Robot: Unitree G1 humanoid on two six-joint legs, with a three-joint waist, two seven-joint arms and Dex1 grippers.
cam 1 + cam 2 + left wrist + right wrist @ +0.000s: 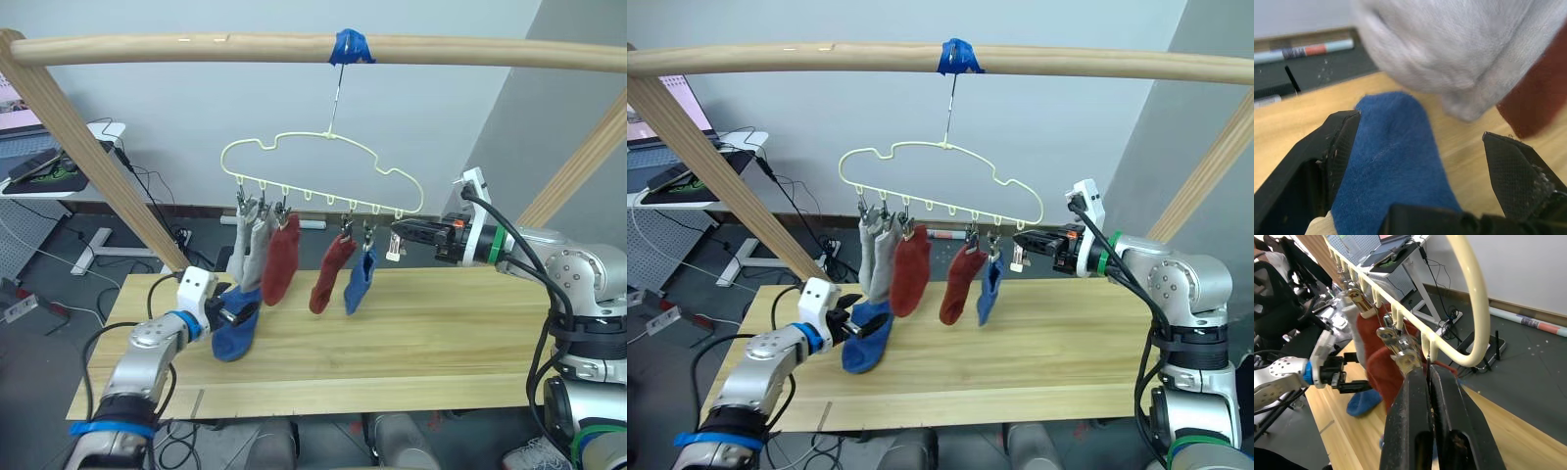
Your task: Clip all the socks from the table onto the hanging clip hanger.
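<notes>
The blue sock will hang on the clip hanger (331,197) with the other socks, so my left gripper will first grab the sock by its cuff (235,298) next.
A pale yellow clip hanger (1476,308) hangs by its hook from the wooden pole. Clipped along it are two light grey socks (247,250), a rust red sock (281,259), a second rust red sock (331,272) and a blue sock (361,279). A second blue sock (235,338) rests on the table (441,333) at the left. My left gripper (233,313) is open with that sock's upper end between its fingers (1339,147). At the hanger's right end, my right gripper (397,232) is shut on a metal clip (1403,357).
The round wooden pole frame (196,46) spans the top, with slanted legs at both sides of the table. Blue tape (351,46) marks where the hook hangs. A desk with a laptop (39,166) and cables stands on the floor at the back left.
</notes>
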